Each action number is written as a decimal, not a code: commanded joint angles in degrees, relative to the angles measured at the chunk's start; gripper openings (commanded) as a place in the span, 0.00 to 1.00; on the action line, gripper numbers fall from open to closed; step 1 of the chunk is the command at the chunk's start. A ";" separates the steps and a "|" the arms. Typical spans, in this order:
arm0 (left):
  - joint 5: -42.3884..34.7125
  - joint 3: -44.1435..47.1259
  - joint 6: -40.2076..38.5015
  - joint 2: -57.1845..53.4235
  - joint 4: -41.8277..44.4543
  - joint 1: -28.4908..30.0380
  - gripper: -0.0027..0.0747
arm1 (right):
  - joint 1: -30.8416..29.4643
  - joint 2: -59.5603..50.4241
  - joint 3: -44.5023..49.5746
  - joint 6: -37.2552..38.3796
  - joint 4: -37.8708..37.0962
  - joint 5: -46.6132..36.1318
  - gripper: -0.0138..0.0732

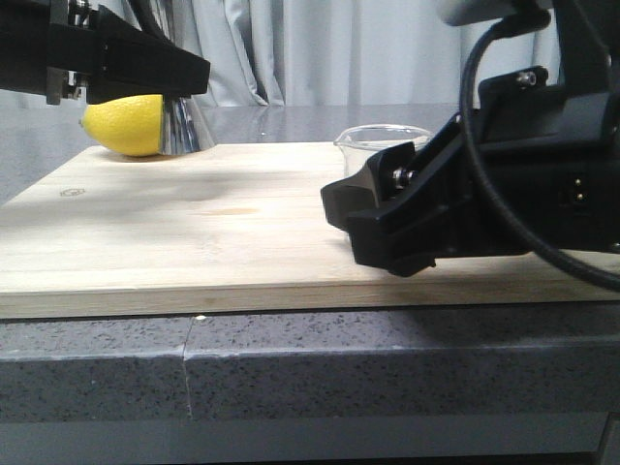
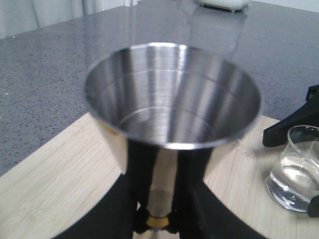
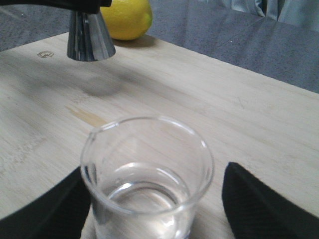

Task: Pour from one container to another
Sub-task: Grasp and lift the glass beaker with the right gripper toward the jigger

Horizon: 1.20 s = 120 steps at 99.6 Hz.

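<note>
My fingertips stand on both sides of the glass beaker below its rim (image 3: pixel 147 119) and closing now would catch the beaker, so my right gripper closes next.
My left gripper (image 2: pixel 159 219) is shut on the steel jigger (image 2: pixel 172 94) at its gold waist, with the black fingers (image 2: pixel 142 169) on either side of the stem. The jigger's lower cone (image 3: pixel 88 37) hangs a little above the wooden board, its shadow beneath it. The front view shows the left gripper (image 1: pixel 184 73) high at the far left. A clear glass beaker (image 3: pixel 149 174) with clear liquid in it stands on the board. My right gripper (image 3: pixel 159 209) is open around it, one finger beside the glass and the other finger (image 3: pixel 264 204) apart from it. The front view shows only the beaker's rim (image 1: pixel 383 134) behind the right gripper (image 1: pixel 387 189).
A yellow lemon (image 1: pixel 126 124) lies at the board's far left corner, right behind the jigger. The wooden board (image 1: pixel 194 223) rests on a grey speckled counter (image 1: pixel 291 368). Curtains hang at the back.
</note>
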 commanded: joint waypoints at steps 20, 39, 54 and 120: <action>3.85 -1.84 0.06 -1.52 -5.16 -0.48 0.01 | -0.13 -0.31 -1.60 1.81 -2.14 -6.58 0.70; 3.85 -1.84 0.06 -1.52 -5.16 -0.48 0.01 | -0.04 -0.31 -1.60 1.81 -2.14 -6.58 0.56; 3.85 -1.84 0.06 -1.52 -5.16 -0.48 0.01 | -0.04 -0.31 -1.60 1.81 -2.23 -6.58 0.48; 7.60 -1.84 -2.59 -1.52 -1.65 -0.48 0.01 | 0.52 -0.31 -7.08 -1.07 -2.23 -7.62 0.47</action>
